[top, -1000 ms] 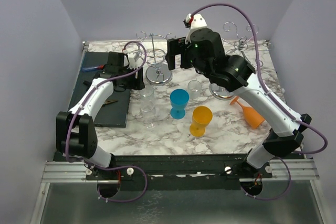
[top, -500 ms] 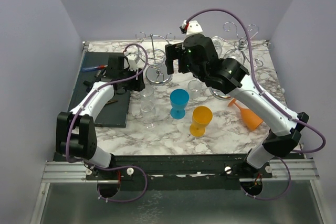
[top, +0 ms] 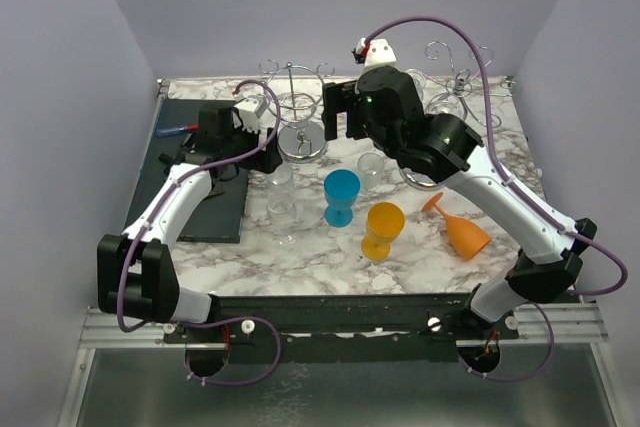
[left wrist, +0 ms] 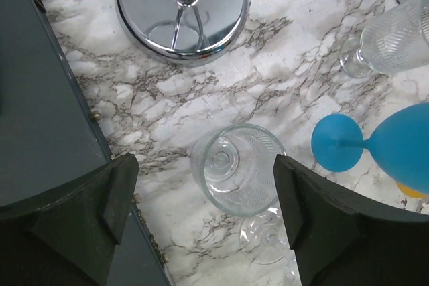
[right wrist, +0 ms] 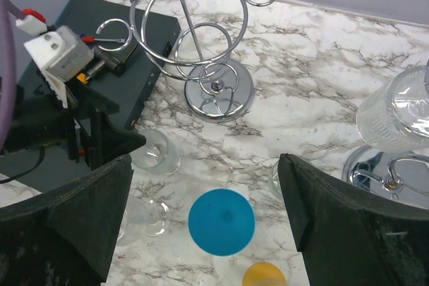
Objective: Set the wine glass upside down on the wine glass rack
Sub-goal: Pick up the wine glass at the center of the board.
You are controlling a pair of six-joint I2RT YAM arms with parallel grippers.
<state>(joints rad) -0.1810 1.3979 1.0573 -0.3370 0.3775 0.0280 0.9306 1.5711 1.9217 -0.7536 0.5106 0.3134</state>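
The left gripper reaches the clear wine glass next and grabs it by its rim [top: 279, 168] to turn the glass over for the chrome rack [top: 298, 112].
The chrome wine glass rack [top: 298, 112] stands at the back centre on a round base [left wrist: 181, 15] and holds nothing; it also shows in the right wrist view [right wrist: 194, 38]. A clear wine glass [left wrist: 238, 175] stands upright on the marble just in front of it, also in the top view [top: 282, 175]. My left gripper [top: 260, 137] hovers open above this glass, which sits between its fingers [left wrist: 204, 185]. My right gripper [top: 338, 117] is open and empty, high over the blue glass [right wrist: 221, 222], as its own view [right wrist: 206, 172] shows.
More clear glasses [top: 283, 212] [top: 371, 165] stand nearby. An orange glass [top: 383, 229] stands in front of the blue one [top: 341, 195]; another orange glass [top: 460, 229] lies on its side at the right. A second rack [right wrist: 392, 172] holds an upside-down clear glass [right wrist: 395, 115]. A dark tray [top: 195, 172] is at the left.
My right gripper dropped a little and shifted right over the middle glasses. My left gripper moved slightly up. The lying orange glass shifted forward and left.
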